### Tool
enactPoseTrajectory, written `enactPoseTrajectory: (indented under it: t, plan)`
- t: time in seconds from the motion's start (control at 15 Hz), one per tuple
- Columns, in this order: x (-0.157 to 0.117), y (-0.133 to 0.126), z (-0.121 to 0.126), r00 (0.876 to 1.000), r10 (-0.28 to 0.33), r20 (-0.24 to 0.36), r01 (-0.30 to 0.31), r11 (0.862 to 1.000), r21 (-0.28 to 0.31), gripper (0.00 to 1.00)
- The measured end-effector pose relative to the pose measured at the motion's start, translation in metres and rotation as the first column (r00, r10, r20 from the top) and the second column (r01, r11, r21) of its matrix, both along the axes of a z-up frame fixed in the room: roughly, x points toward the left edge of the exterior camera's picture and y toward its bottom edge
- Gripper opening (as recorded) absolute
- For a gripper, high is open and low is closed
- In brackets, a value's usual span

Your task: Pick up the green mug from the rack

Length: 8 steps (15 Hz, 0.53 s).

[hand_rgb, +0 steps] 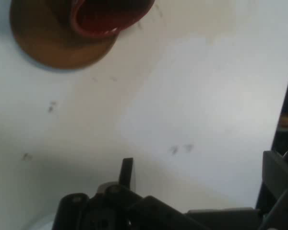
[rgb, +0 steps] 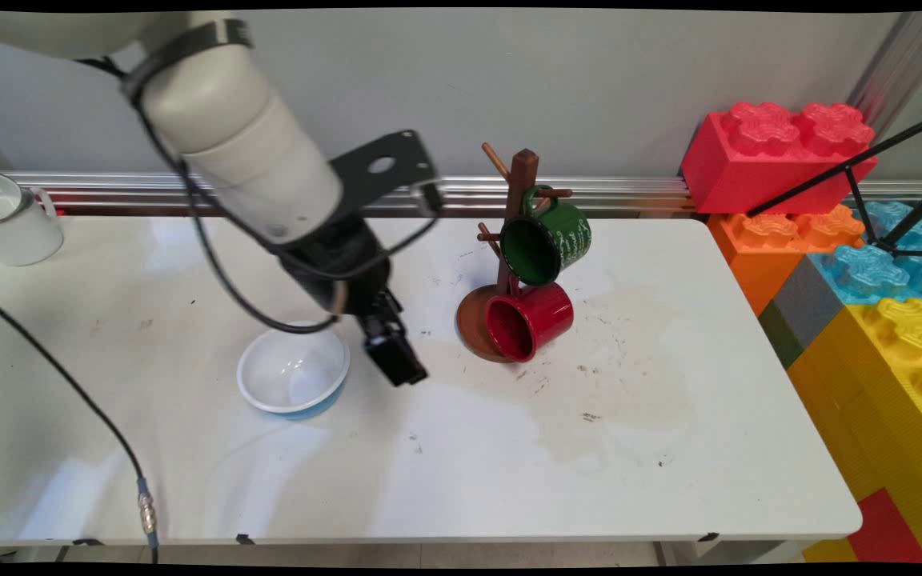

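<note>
The gripper takes the green mug by its rim next. This keeps the green mug's handle [rgb: 531, 198] free to slide off the wooden mug tree.
My gripper [rgb: 401, 368] hangs low over the white table [rgb: 509, 464], pointing down to the front right, just right of a white bowl with a blue outside [rgb: 293, 372]. In the hand view the gripper [hand_rgb: 201, 167] is open, with one finger [hand_rgb: 127, 172] at left, the other [hand_rgb: 278, 177] at the right edge, and only bare table between them. A wooden mug tree [rgb: 519, 208] stands to the gripper's right on a round brown base [rgb: 471, 328]. It carries a green mug [rgb: 545, 240] up high and a red mug [rgb: 529, 320] low by the base. The hand view shows the base [hand_rgb: 53, 43] and red mug [hand_rgb: 105, 19] at its top left.
A white mug [rgb: 13, 216] stands at the table's far left corner. Large toy blocks, red [rgb: 773, 156], orange [rgb: 781, 240], blue [rgb: 885, 264] and yellow [rgb: 901, 360], are stacked past the right edge. A black cable [rgb: 93, 408] trails over the left side.
</note>
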<state>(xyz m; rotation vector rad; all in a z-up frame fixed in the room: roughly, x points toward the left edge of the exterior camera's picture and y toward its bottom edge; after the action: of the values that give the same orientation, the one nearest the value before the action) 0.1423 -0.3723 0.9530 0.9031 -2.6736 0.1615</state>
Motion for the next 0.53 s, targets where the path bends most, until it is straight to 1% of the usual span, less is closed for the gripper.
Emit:
enactPoseTrajectory:
  t: [0.07, 0.33, 0.53]
  plan:
    - [-0.008, -0.001, 0.0, 1.0, 0.01, 0.001, -0.01, 1.0, 0.004, 1.0]
    - [-0.055, -0.006, 0.001, 0.998, 0.065, 0.01, -0.065, 0.998, 0.024, 1.0]
    - [-0.08, -0.008, -0.001, 0.995, 0.1, 0.019, -0.1, 0.994, 0.038, 1.0]
